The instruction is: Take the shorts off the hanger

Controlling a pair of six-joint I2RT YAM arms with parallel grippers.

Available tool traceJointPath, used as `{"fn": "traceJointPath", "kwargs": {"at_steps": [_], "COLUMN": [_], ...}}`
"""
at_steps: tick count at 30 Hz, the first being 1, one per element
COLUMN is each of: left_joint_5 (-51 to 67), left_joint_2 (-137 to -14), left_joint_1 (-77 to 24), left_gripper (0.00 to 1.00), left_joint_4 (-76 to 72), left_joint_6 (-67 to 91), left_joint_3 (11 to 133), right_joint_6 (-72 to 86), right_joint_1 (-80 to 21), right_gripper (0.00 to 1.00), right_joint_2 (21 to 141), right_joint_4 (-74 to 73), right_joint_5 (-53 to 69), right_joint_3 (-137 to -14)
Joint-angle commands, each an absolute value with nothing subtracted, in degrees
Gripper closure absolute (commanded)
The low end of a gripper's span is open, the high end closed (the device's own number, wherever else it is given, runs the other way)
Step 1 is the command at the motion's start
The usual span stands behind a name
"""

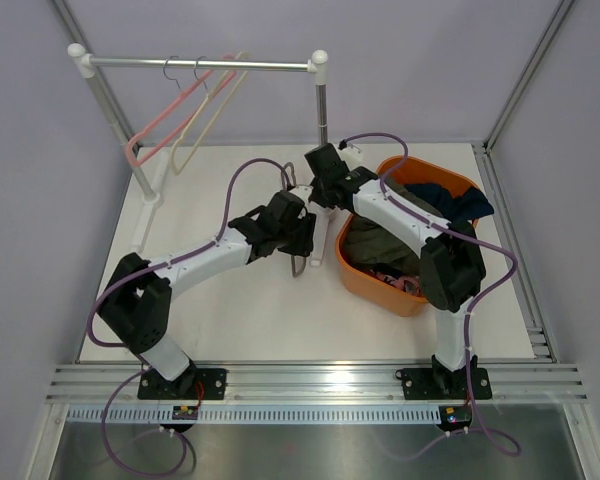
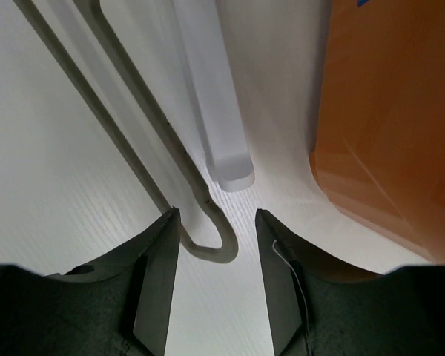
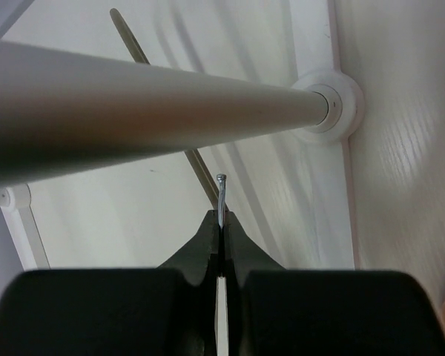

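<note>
The metal hook of the hanger, now held in my right gripper, needs to be freed to hang on the bar. My left gripper should next grab the grey hanger by its bent end (image 1: 298, 271) (image 2: 218, 243).
The shorts lie in the orange basket (image 1: 355, 270): olive green (image 1: 380, 245), dark navy (image 1: 467, 205), and pink patterned (image 1: 392, 281). A bare grey hanger (image 1: 298, 262) sits beside the rack's white foot, low over the table between my two grippers. My right gripper (image 1: 318, 190) is shut on the hanger's metal hook (image 3: 221, 194). My left gripper (image 1: 302, 232) is open, and its jaws straddle the grey hanger's bent end (image 2: 208, 241) just above the table. The rack's white foot (image 2: 219, 111) runs ahead of it. No cloth is on this hanger.
A clothes rack with a metal rail (image 1: 200, 65) stands at the back, with a pink hanger (image 1: 165, 125) and a cream hanger (image 1: 210, 125) on it. Its right post (image 1: 323, 110) is close behind my right gripper. The basket wall (image 2: 386, 126) is right of my left gripper.
</note>
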State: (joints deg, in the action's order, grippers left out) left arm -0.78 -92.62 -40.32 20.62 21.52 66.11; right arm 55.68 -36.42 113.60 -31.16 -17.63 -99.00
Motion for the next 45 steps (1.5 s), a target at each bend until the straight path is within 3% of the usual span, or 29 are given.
{"fn": "traceJointPath", "kwargs": {"at_steps": [1, 11, 45], "left_joint_5": [-10.0, -20.9, -32.5], "left_joint_2": [-90.9, -92.4, -92.3], "left_joint_1": [-42.7, -45.3, -50.1], "left_gripper": [0.51, 0.5, 0.52], "left_joint_4": [14.6, 13.7, 11.6], "left_joint_6": [23.2, 22.9, 17.1], "left_joint_3": [66.2, 65.1, 62.8], "right_joint_6": [55.4, 54.3, 49.0], "right_joint_1": [-37.5, -38.0, -40.6], "right_gripper": [1.0, 1.0, 1.0], "right_joint_2": [113.6, 110.0, 110.4], "right_joint_4": [-32.3, -32.7, -38.4], "right_joint_5": [-21.4, -17.9, -14.5], "right_joint_3": [-101.7, -101.9, -110.6]}}
